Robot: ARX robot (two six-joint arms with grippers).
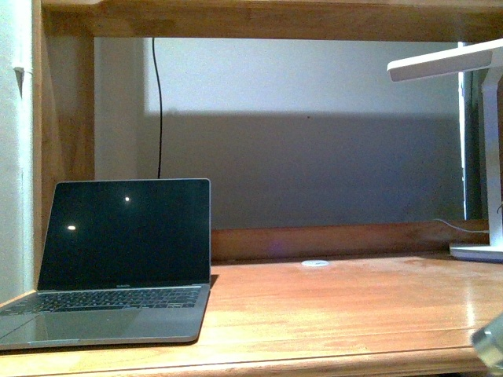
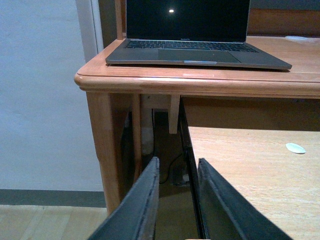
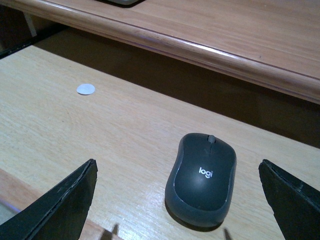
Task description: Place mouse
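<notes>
Next, my right gripper grabs the dark grey mouse by its long sides to place the mouse on the desk top [image 1: 314, 306].
The dark grey mouse [image 3: 201, 178] lies on a pale wooden pull-out shelf [image 3: 60, 125] below the desk top. It shows only in the right wrist view. My right gripper [image 3: 177, 172] is open, its two black fingers wide apart on either side of the mouse, not touching it. My left gripper [image 2: 178, 167] is partly open and empty, low beside the desk's left leg [image 2: 102, 150], at the left edge of the same shelf [image 2: 250, 165]. The mouse is not seen in the front view.
An open laptop [image 1: 118, 259] stands at the left of the desk top [image 1: 338, 306]. A small white disc [image 1: 315, 263] lies at the desk's back. A white lamp [image 1: 479, 141] stands at the right. Another white disc [image 3: 85, 89] lies on the shelf.
</notes>
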